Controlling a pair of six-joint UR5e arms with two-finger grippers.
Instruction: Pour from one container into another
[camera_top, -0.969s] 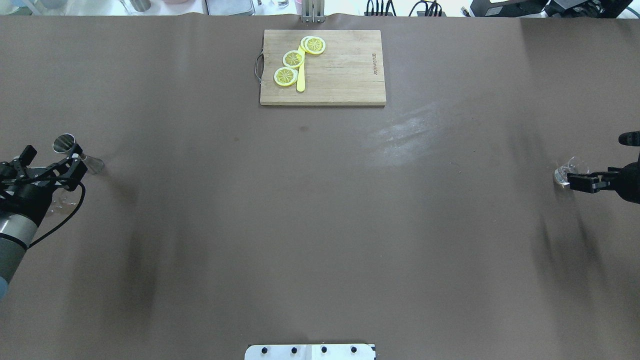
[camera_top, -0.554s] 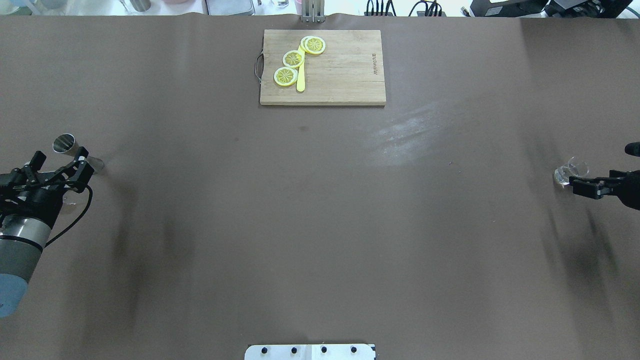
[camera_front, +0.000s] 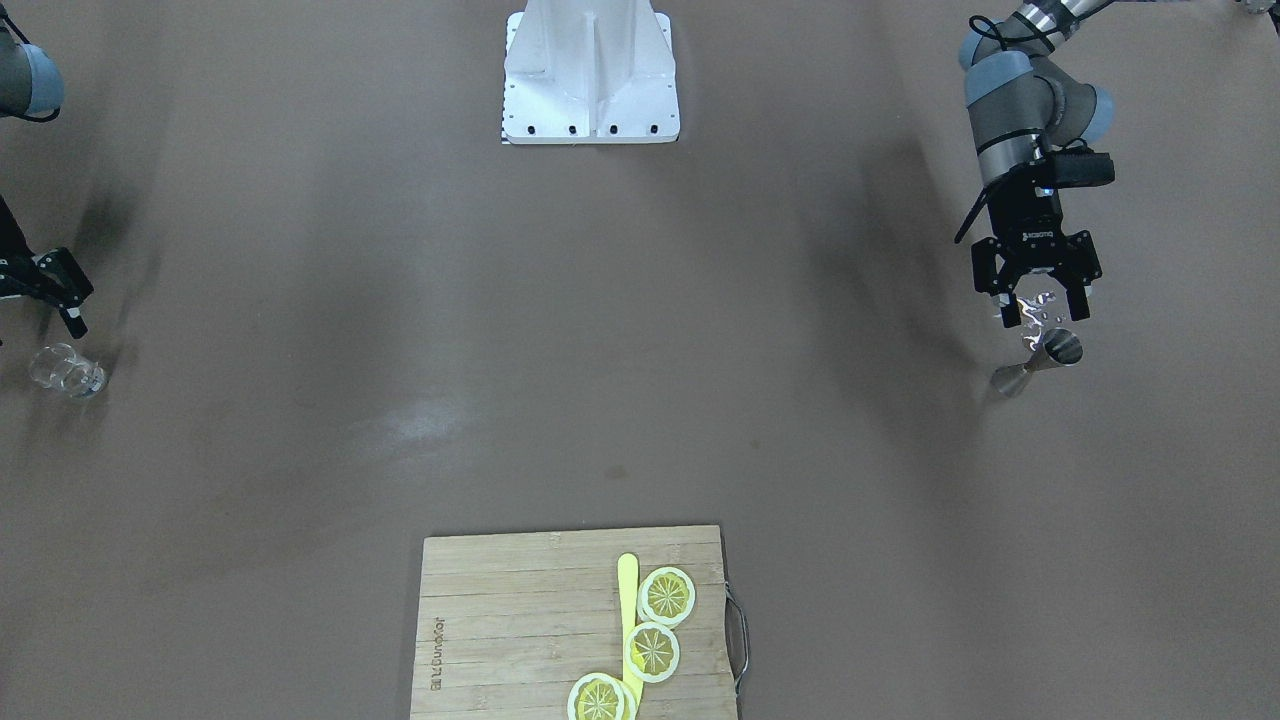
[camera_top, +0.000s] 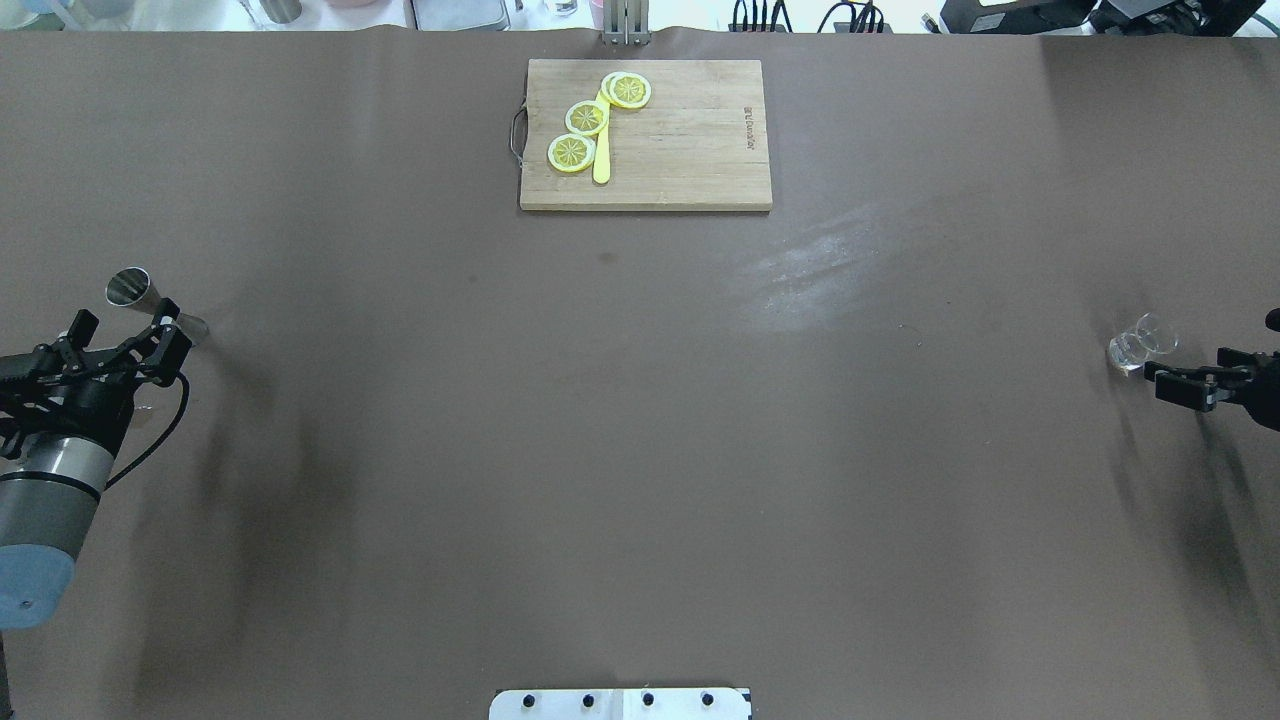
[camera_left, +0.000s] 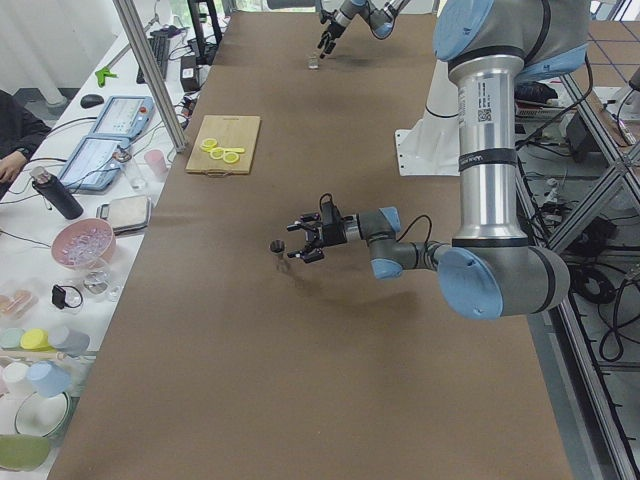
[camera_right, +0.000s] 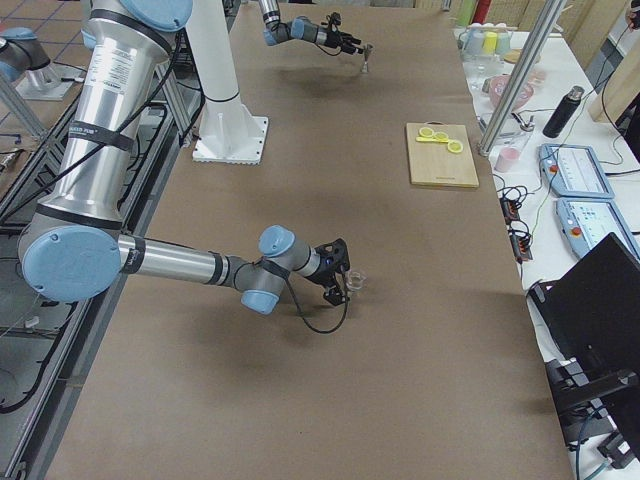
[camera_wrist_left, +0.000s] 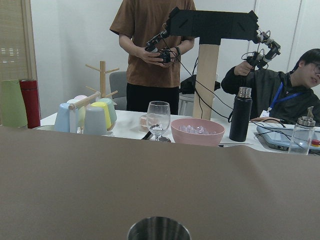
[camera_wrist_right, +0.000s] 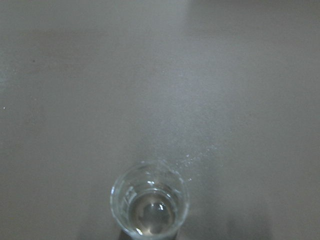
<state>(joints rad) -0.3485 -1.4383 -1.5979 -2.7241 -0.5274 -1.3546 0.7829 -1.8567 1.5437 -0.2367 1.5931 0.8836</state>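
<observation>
My left gripper grabs the jigger by the narrow middle (camera_front: 1035, 364) between the cups next, since its steel cups flare wide and slope away from its middle.
The steel jigger (camera_top: 150, 306) stands upright at the table's left end, also seen in the front view as the jigger (camera_front: 1040, 362) and, from the left wrist, as just its rim (camera_wrist_left: 159, 231). My left gripper (camera_top: 125, 335) is open just behind it, apart from it and holding nothing. The small clear glass (camera_top: 1140, 346) stands at the far right end, with a little liquid showing in the glass (camera_wrist_right: 150, 205). My right gripper (camera_top: 1165, 382) sits open just short of that glass, not touching it.
A wooden cutting board (camera_top: 690, 140) with lemon slices (camera_top: 587, 118) and a yellow knife lies at the far middle edge. The white robot base (camera_front: 590, 70) is at the near edge. Wet glints (camera_front: 1035, 308) lie on the cloth beside the jigger.
The left gripper has come down lower behind the jigger; the right has drawn back from the glass toward the table end. Jigger and glass have stayed put.
</observation>
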